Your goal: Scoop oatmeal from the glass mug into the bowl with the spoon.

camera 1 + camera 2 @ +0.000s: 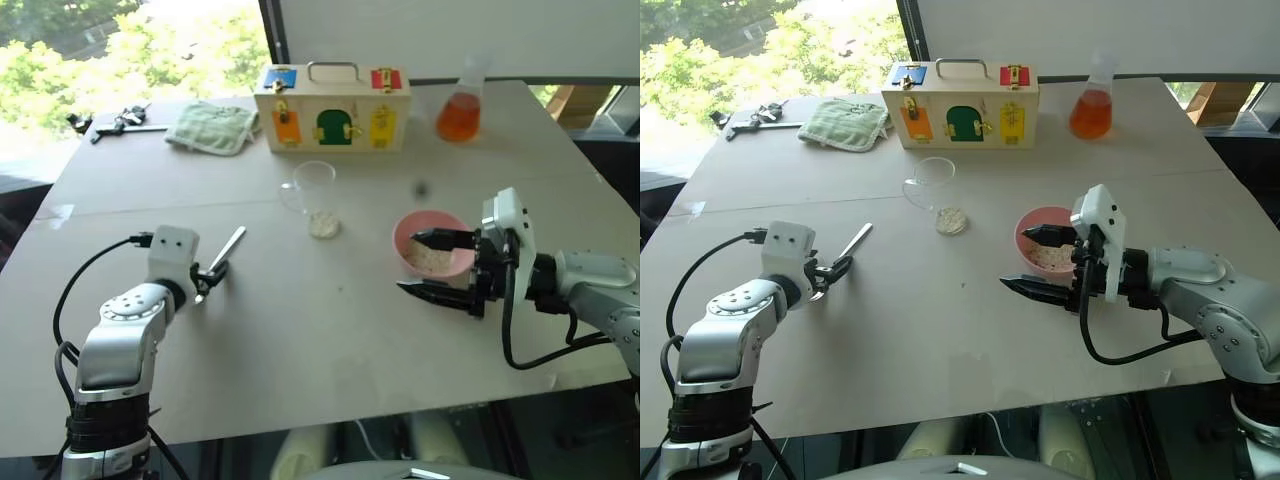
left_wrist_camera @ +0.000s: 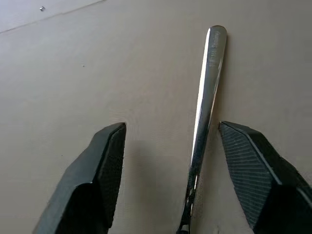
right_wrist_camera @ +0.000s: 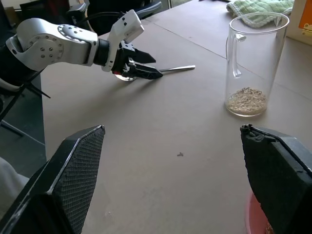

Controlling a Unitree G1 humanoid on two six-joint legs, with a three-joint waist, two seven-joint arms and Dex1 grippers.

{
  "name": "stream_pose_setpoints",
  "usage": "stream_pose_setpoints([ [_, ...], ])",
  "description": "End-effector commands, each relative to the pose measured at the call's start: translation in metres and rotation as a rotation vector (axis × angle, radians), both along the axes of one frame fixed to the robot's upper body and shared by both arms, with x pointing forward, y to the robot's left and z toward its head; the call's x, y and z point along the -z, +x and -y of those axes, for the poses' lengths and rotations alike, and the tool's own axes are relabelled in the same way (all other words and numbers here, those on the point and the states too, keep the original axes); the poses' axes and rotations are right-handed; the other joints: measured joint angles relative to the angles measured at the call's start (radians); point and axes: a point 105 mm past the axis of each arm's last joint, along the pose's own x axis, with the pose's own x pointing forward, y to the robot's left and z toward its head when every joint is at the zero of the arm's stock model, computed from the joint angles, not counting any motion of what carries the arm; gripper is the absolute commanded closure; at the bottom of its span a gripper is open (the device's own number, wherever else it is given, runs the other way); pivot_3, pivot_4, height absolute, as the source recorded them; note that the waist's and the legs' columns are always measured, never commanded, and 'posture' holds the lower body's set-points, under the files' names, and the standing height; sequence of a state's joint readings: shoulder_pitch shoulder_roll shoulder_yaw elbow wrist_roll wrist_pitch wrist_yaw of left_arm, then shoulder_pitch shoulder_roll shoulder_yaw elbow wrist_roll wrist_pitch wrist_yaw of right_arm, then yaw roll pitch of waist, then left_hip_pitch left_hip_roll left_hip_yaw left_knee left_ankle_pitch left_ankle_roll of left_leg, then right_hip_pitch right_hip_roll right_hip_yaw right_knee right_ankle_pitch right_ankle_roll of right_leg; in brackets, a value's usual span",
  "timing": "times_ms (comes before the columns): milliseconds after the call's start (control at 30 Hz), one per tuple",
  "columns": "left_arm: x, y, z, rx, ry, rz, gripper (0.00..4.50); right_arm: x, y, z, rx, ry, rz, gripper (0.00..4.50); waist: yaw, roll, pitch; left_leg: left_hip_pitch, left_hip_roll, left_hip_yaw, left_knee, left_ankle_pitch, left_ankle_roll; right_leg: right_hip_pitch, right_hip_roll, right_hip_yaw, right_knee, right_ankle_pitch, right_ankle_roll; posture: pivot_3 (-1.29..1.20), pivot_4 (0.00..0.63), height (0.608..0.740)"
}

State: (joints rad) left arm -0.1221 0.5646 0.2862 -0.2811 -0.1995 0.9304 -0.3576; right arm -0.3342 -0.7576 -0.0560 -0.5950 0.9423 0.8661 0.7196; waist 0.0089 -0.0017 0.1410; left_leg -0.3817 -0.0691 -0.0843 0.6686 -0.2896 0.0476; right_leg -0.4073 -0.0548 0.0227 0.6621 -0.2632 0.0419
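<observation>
My left gripper should grab the spoon by its handle (image 1: 237, 237) (image 3: 185, 68) next, since my left gripper's open fingers straddle the spoon's handle.
The spoon (image 2: 204, 112) lies flat on the table, its handle running away between the fingers of my left gripper (image 1: 208, 277). That gripper is open and straddles the spoon's handle low over the table. The glass mug (image 1: 318, 197) stands upright mid-table with a thin layer of oatmeal (image 3: 246, 100) at its bottom. To its right sits the pink bowl (image 1: 430, 246), with some oatmeal inside. My right gripper (image 1: 435, 266) hovers open at the bowl's near side, pointing left, with nothing between its fingers.
A wooden lock box (image 1: 332, 108) with coloured latches stands at the back. An orange-filled conical flask (image 1: 460, 112) is to its right, a green cloth (image 1: 212, 127) and a metal bar tool with black parts (image 1: 115, 122) to its left. Bare table lies between mug and spoon.
</observation>
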Motion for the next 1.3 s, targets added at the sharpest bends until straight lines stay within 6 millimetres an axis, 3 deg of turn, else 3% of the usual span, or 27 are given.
stream_pose_setpoints([
  [33, 0.037, -0.024, 0.008, 0.028, -0.074, -0.189, 2.06, -0.012, -0.004, -0.002, -0.012, 0.007, 0.058, 0.00, -0.001, 0.002, -0.001, 0.000, 0.000, 0.001, 0.000, 0.000, 0.000, 0.000, 0.000, 0.001, 0.000, 0.000, 0.000, 0.00, 0.150, 0.740],
  [167, 0.037, -0.023, 0.003, -0.023, -0.103, -0.186, 3.98, -0.012, -0.004, -0.002, -0.012, 0.009, 0.061, 0.00, 0.001, 0.004, -0.002, 0.000, 0.000, 0.001, 0.000, 0.000, 0.000, 0.000, 0.000, 0.001, 0.000, 0.000, 0.000, 0.00, 0.150, 0.740],
  [200, 0.037, -0.023, -0.001, -0.041, -0.105, -0.182, 4.36, -0.012, -0.003, -0.002, -0.012, 0.009, 0.062, 0.00, 0.001, 0.005, -0.003, 0.001, 0.000, 0.001, 0.000, 0.000, 0.000, 0.000, 0.000, 0.001, 0.000, 0.000, 0.000, 0.00, 0.150, 0.740],
  [233, 0.037, -0.023, -0.005, -0.058, -0.101, -0.180, 4.44, -0.012, -0.003, -0.002, -0.010, 0.009, 0.063, 0.00, 0.000, 0.005, -0.003, 0.001, 0.000, 0.001, 0.000, 0.000, 0.000, 0.000, 0.000, 0.001, 0.001, 0.000, 0.000, 0.00, 0.150, 0.740],
  [433, 0.026, -0.023, -0.021, -0.126, -0.103, -0.060, 4.44, -0.011, -0.001, -0.002, -0.008, 0.014, 0.066, 0.00, -0.009, 0.006, -0.004, 0.001, 0.001, 0.001, -0.001, 0.000, 0.000, 0.000, 0.000, 0.002, 0.001, 0.000, 0.000, 0.00, 0.150, 0.740],
  [533, 0.001, -0.019, -0.011, -0.052, -0.103, 0.114, 4.44, -0.011, -0.001, -0.003, -0.014, 0.022, 0.066, 0.00, -0.014, 0.006, -0.004, 0.001, 0.001, 0.001, 0.000, 0.000, 0.000, 0.000, 0.000, 0.002, 0.001, 0.000, 0.000, 0.00, 0.150, 0.740],
  [667, -0.032, -0.033, 0.003, 0.043, -0.115, 0.310, 4.44, -0.011, 0.001, -0.003, -0.007, 0.044, 0.060, 0.00, -0.015, 0.003, -0.002, -0.002, 0.001, 0.002, 0.000, 0.000, 0.000, -0.002, 0.000, 0.002, 0.000, 0.000, 0.000, 0.00, 0.150, 0.740],
  [767, -0.061, -0.054, 0.028, 0.190, -0.122, 0.450, 4.44, -0.013, 0.007, -0.005, 0.008, 0.103, 0.022, 0.00, -0.014, -0.003, 0.000, -0.004, 0.001, 0.001, 0.000, 0.000, 0.000, -0.004, 0.000, 0.001, -0.001, 0.000, 0.000, 0.00, 0.150, 0.740],
  [933, -0.074, -0.067, 0.092, 0.559, -0.092, 0.467, 4.44, -0.007, 0.011, -0.013, -0.019, 0.111, -0.050, 0.00, 0.008, -0.003, 0.000, -0.004, 0.001, 0.001, 0.000, 0.000, 0.000, -0.003, -0.001, 0.000, -0.001, 0.000, 0.000, 0.00, 0.150, 0.740],
  [1100, -0.088, -0.050, 0.126, 0.755, -0.098, 0.525, 4.44, -0.014, 0.024, -0.028, -0.028, 0.189, -0.127, 0.00, 0.005, -0.003, 0.001, -0.004, 0.001, 0.001, 0.000, 0.000, 0.000, -0.003, 0.000, -0.001, 0.000, 0.002, -0.003, 0.00, 0.150, 0.740],
  [1300, -0.086, -0.042, 0.155, 0.927, -0.137, 0.530, 4.44, -0.021, 0.039, -0.035, 0.042, 0.264, -0.190, 0.00, -0.009, -0.002, 0.001, -0.005, 0.001, 0.001, 0.000, 0.000, 0.000, -0.006, 0.001, 0.000, -0.001, 0.002, -0.003, 0.00, 0.150, 0.740],
])
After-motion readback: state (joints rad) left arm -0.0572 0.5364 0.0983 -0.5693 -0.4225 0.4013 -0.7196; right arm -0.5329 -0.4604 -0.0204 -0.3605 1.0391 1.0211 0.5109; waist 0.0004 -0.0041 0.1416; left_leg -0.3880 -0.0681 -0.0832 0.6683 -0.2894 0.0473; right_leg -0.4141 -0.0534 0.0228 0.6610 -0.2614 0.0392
